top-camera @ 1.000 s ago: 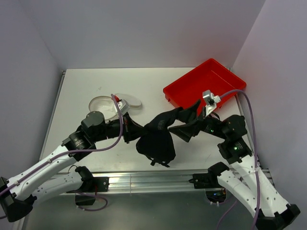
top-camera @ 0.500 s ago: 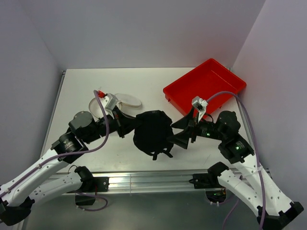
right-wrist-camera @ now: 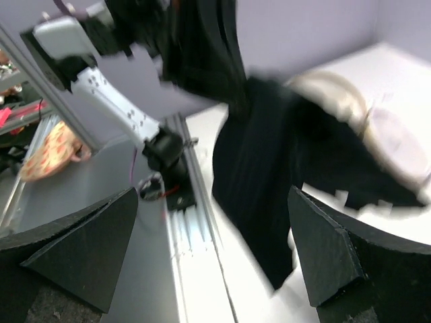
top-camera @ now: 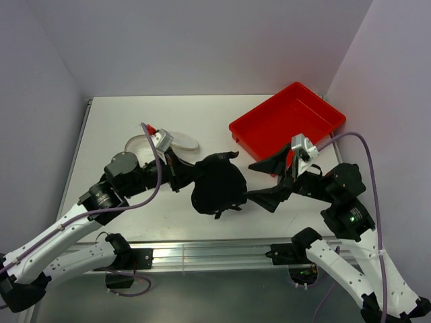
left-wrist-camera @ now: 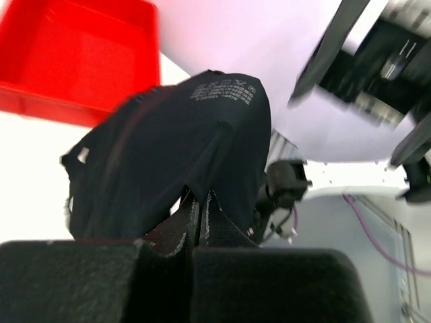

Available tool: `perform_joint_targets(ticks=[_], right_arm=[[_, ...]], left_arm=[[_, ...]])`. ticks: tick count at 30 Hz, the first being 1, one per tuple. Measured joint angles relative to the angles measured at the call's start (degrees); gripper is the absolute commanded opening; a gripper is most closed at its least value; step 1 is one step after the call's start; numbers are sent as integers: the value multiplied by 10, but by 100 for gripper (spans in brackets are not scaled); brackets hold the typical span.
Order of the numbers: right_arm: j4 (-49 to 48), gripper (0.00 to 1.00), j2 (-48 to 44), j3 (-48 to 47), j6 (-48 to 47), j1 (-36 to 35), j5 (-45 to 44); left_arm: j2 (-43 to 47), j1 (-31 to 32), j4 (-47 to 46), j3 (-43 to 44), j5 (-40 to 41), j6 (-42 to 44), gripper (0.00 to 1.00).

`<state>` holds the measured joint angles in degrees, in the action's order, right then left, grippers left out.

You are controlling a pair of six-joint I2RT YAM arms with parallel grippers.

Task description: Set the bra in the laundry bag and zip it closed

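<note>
My left gripper is pinching the black bra, so my right gripper should next grab the bra by its free edge (top-camera: 242,184), opposite that pinch. Its bunched body will then lead into the laundry bag (top-camera: 138,145).
The black bra (top-camera: 217,185) hangs bunched in a lump from my left gripper (top-camera: 185,176), which is shut on its edge just above the table's middle. In the left wrist view the jaws (left-wrist-camera: 201,202) pinch the fabric, and the bra (left-wrist-camera: 175,134) fills the view ahead. My right gripper (top-camera: 264,183) stands open just right of the bra, not touching it. Its wrist view shows the wide gap (right-wrist-camera: 213,195) with the bra (right-wrist-camera: 262,161) beyond. The white mesh laundry bag (top-camera: 138,145) lies behind the left gripper, its round lid (top-camera: 183,141) flopped open to the right.
A red plastic tray (top-camera: 289,121) sits at the back right of the white table (top-camera: 108,121), and it also shows in the left wrist view (left-wrist-camera: 74,60). The aluminium rail (top-camera: 215,252) runs along the near edge.
The bra, stretched between both grippers a second ago, now hangs bunched from the left gripper alone. The right gripper has drawn back to the right, open.
</note>
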<state>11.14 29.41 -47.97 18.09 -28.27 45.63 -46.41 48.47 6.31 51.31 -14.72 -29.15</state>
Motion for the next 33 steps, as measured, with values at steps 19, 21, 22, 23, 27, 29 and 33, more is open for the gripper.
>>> perform_joint_targets(ticks=[19,21,22,23,27,29,33], right_arm=[[-55,100,236,-86,-73,-40,49],[-61,100,229,-62,-70,-40,51],[-64,100,224,-48,-69,-40,53],[-64,100,222,-35,-68,-40,52],[-63,97,221,-8,-66,-40,43],[-65,90,222,-4,-62,-40,41],[-107,22,222,5,-37,-40,40]], left_arm=[[-44,0,9,6,-77,30,0],[-44,0,11,11,-72,30,0],[-44,0,10,12,-70,30,0],[-44,0,10,14,-70,30,0],[-46,0,9,22,-70,30,0],[-48,0,9,27,-69,30,0],[-50,0,12,36,-49,29,12]])
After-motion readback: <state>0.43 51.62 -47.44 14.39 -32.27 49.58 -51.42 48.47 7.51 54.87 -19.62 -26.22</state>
